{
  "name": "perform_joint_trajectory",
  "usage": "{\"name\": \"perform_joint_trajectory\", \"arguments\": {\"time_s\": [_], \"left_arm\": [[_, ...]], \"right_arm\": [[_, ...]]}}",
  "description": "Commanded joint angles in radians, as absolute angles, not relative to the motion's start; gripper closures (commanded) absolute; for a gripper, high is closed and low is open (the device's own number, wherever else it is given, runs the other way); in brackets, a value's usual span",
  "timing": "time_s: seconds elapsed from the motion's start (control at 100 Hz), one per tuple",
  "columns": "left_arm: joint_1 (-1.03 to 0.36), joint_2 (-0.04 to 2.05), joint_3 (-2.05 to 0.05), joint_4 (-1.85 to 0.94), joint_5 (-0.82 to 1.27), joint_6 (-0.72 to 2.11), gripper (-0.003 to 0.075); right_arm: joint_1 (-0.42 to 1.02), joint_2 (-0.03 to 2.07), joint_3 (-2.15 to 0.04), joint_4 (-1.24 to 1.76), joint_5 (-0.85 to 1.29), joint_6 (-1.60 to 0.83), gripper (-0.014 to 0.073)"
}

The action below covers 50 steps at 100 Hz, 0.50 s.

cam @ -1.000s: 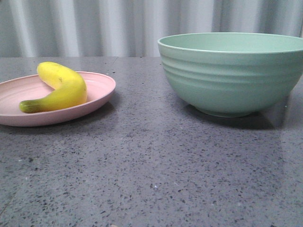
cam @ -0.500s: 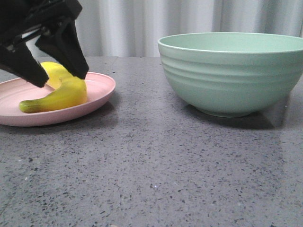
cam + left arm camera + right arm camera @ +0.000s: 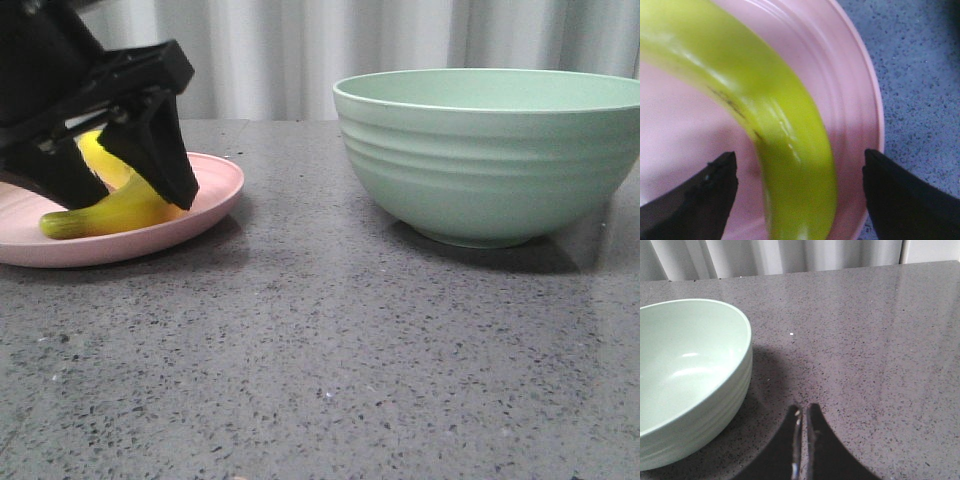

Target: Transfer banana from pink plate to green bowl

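My fingers reach down beside the yellow banana (image 3: 120,208), low over the pink plate, and closing would catch it, so my left gripper closes on the banana next.
The yellow banana (image 3: 120,208) lies on the pink plate (image 3: 215,185) at the left of the table. My left gripper (image 3: 122,190) is open and has come down over the plate, one finger on each side of the banana. In the left wrist view the banana (image 3: 785,150) runs between the two black fingertips (image 3: 890,195), with gaps on both sides, over the plate (image 3: 855,115). The green bowl (image 3: 490,155) stands at the right, empty inside as far as it shows. My right gripper (image 3: 803,412) is shut and empty above the table beside the bowl (image 3: 685,375).
The table is dark grey speckled stone (image 3: 320,350). A pale pleated curtain (image 3: 280,55) hangs behind it. A stretch of bare table lies between plate and bowl.
My left gripper came into the front view from the upper left and moved down over the plate, so its fingers now straddle the banana. The banana, plate and bowl have not moved.
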<state>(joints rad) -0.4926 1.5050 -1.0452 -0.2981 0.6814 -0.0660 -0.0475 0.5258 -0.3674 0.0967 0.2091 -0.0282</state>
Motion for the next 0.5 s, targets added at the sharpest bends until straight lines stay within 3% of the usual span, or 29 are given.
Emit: {"name": "perform_joint_trajectory", "arguments": {"time_s": [0.0,0.18,0.49], "left_arm": [[-0.502,1.48,-1.078,-0.323,0.628,-0.072,0.0251],[-0.502,1.48,-1.078,-0.32,0.615,-0.072,0.0353],[-0.502,1.48,-1.078,-0.32,0.638,-0.072,0.0692]], "right_arm": [[-0.047,0.536,-0.405,0.103,0.118,-0.032,0.0657],[-0.047,0.536,-0.405,0.103,0.121,-0.032,0.0657],[-0.037,0.536,-0.419,0.103,0.177,-0.032,0.0657]]}}
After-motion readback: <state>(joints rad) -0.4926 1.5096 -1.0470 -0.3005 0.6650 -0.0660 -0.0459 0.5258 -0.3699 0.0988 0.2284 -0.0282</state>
